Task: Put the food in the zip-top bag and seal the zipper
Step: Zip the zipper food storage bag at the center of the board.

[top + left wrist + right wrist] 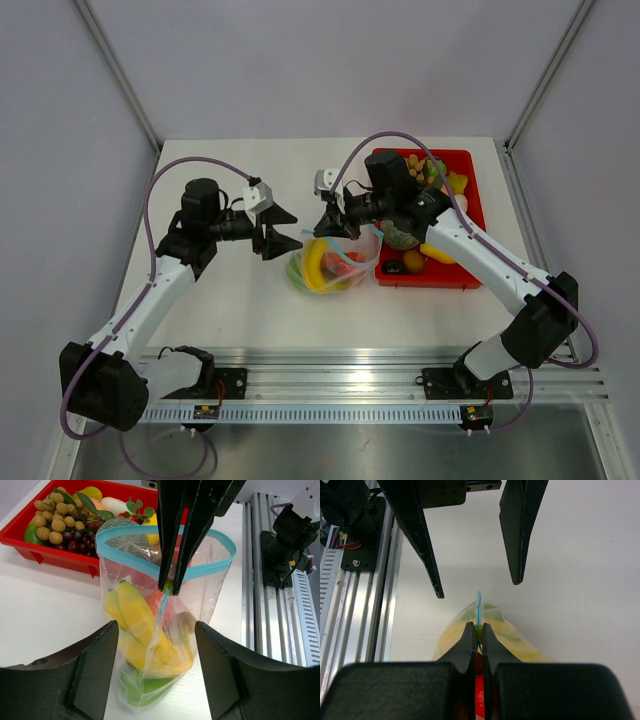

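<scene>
The left gripper would miss the teal zipper's end if it closed now, because its fingers stop short of it. The robot should move the left gripper about 3 cm to the right and about 1 cm down to the zipper's end first, then close on it.
The clear zip-top bag (pixel 330 270) stands on the white table and holds yellow bananas (pixel 135 615), a green piece and something red. Its teal zipper (pixel 125 557) gapes in a loop. My right gripper (pixel 335 222) is shut on the left end of the zipper (pixel 479 605) and holds the bag (pixel 520 640) up by that end. My left gripper (pixel 275 230) is open just left of the bag (pixel 150 650), its fingers (pixel 95 670) stopping short of the zipper's end without touching. More food, brown fruit (pixel 52 517) and a green melon (pixel 117 527), lies in the tray.
The red tray (pixel 470 215) sits right of the bag, behind it in the left wrist view (pixel 45 552). The aluminium rail (pixel 380 375) runs along the table's near edge. The left gripper's fingers (pixel 427 545) show ahead in the right wrist view.
</scene>
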